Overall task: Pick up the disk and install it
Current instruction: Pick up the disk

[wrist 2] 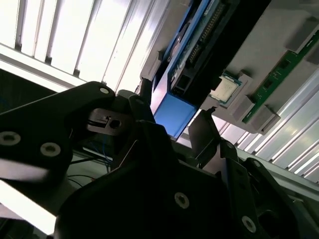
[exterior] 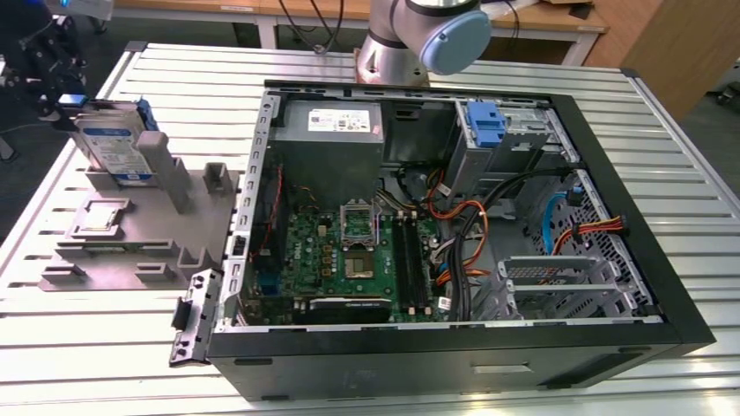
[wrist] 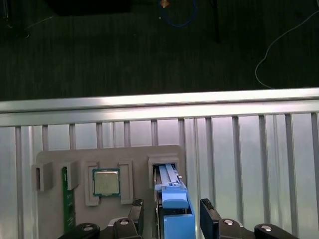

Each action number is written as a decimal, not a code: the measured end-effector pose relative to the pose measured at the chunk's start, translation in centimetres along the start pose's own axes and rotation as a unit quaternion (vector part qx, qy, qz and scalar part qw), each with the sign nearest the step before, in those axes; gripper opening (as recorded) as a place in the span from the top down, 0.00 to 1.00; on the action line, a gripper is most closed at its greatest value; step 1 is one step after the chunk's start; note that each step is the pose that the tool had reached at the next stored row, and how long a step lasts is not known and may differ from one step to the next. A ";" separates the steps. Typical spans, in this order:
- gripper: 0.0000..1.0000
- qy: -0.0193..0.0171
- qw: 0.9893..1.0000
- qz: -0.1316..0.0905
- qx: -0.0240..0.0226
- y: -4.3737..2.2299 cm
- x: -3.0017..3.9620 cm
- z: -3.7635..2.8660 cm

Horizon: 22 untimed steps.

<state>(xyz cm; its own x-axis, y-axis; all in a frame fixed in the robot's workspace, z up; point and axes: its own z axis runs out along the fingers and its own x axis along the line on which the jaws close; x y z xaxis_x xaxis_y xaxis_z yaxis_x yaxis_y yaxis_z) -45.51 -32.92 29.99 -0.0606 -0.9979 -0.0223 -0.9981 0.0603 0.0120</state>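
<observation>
Next, my gripper grabs the disk by its exposed upper end (exterior: 110,107), since the grey holder's slot wraps the disk's lower end.
The disk (exterior: 116,143) stands on edge in a slot of the grey holder (exterior: 139,251), at the exterior view's left. Its white-and-blue label and blue carrier bracket both show. In both wrist views my gripper (wrist: 172,215) is open and straddles the disk's (wrist: 173,206) blue end. One dark finger (wrist: 137,211) stands on each side, with a small gap between it and the bracket. The second wrist view has the blue bracket (wrist 2: 174,112) between the fingertips (wrist 2: 144,104). My gripper's dark body (exterior: 58,91) hangs at the table's far left edge beside the disk's top.
A small square chip (wrist: 105,182) and a green memory stick (wrist: 65,199) lie in the holder beside the disk. The open computer case (exterior: 682,286) fills the exterior view's middle and right. It holds a blue-handled caddy (exterior: 486,121) and a metal drive cage (exterior: 555,277). The arm's base (exterior: 422,39) stands behind it.
</observation>
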 end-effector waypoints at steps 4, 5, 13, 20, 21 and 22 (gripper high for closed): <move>0.44 -0.001 1.000 0.000 0.000 0.11 -0.20 0.32; 0.44 -0.001 1.000 0.000 0.000 0.13 -0.21 0.42; 0.44 -0.001 1.000 0.000 0.000 0.19 -0.19 1.07; 0.52 -0.001 1.000 0.000 0.000 0.19 -0.19 1.13; 0.52 -0.001 1.000 0.000 0.000 0.19 -0.19 1.14; 0.52 -0.001 1.000 0.000 0.000 0.19 -0.19 1.15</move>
<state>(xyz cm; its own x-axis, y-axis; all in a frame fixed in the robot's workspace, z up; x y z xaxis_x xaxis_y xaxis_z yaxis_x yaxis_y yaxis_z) -45.70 -32.69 28.84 -0.0604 -0.9979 -0.0234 -0.9981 0.0601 0.0121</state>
